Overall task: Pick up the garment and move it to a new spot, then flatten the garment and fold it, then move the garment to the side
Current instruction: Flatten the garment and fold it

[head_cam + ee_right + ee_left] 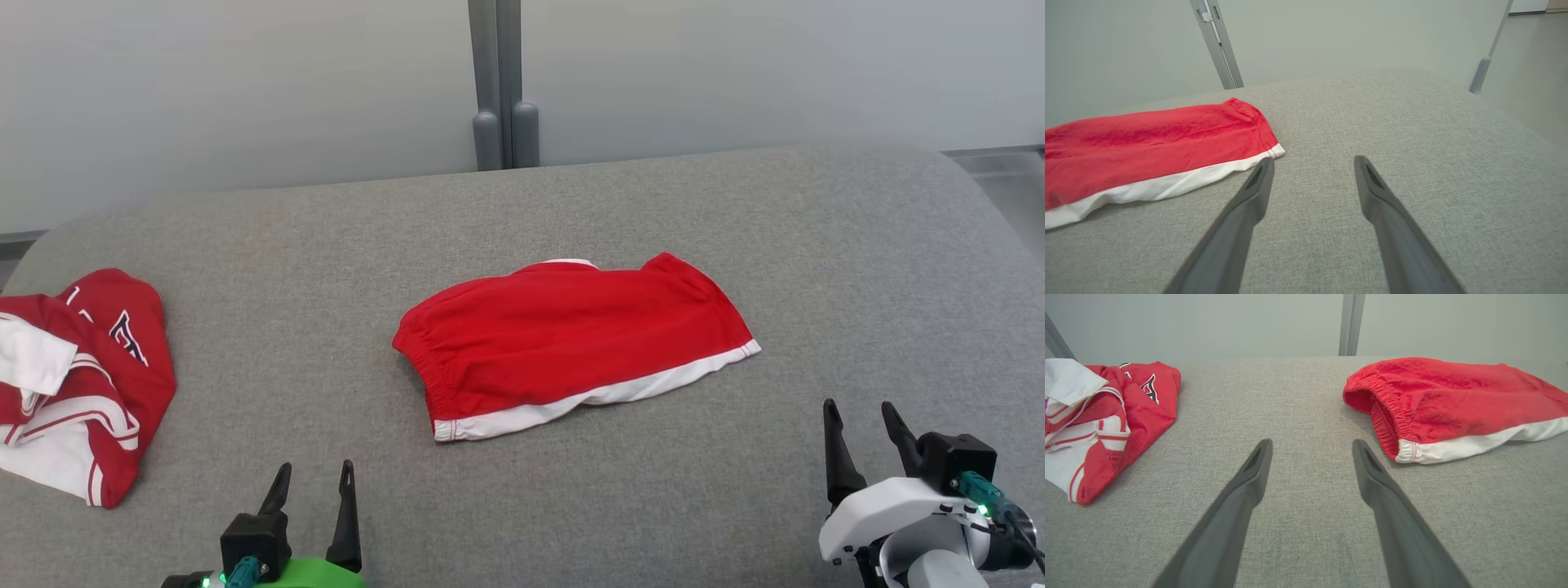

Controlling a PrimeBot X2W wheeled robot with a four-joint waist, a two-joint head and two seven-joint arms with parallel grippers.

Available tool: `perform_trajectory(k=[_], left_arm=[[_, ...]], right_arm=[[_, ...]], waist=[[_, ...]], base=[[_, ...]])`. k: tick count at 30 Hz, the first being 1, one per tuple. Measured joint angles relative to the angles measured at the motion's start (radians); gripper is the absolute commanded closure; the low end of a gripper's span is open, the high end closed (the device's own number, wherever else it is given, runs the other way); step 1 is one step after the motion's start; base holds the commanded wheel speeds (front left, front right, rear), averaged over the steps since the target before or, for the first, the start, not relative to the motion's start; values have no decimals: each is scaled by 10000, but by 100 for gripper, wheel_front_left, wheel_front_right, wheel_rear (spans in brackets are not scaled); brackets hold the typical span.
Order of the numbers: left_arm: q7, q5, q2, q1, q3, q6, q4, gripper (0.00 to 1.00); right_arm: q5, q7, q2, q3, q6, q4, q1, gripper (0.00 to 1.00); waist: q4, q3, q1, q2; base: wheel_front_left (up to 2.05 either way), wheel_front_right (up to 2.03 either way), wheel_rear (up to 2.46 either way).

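Observation:
The gathered waist [421, 368] gapes open while the rest of the garment lies flat, so my left gripper should next pinch the garment by its white waist corner [446, 429].
A red garment [563, 339] with a white lower band and an elastic waist lies folded flat in the middle of the grey cushion. The left wrist view has the garment [1453, 404] at upper right, its gathered waist facing the camera. In the right wrist view the garment [1151, 151] stretches in from the left, its white corner just beyond my left fingertip. My left gripper [317, 474] stands open near the front edge, left of the garment and apart from it. My right gripper [859, 410] is open too, at the front right. Both hold nothing.
A crumpled red and white jersey [77, 380] with lettering lies at the cushion's left edge, also in the left wrist view as the jersey [1102, 420]. The grey cushion [857, 261] ends at a pale wall with a grey post [502, 82] behind it.

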Motion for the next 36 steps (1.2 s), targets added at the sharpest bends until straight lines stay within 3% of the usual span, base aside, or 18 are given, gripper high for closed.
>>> perform_trajectory(k=[20,36], left_arm=[[0,-17,0,12,-470,-33,-224,0],[0,-930,-2,-1563,-1728,-493,314,0]], right_arm=[[19,0,12,326,2,-307,74,0],[-176,0,13,855,0,-470,-1113,0]], waist=[[-47,189,0,0],[-117,1643,0,0]], base=[[0,0,0],[0,0,0]])
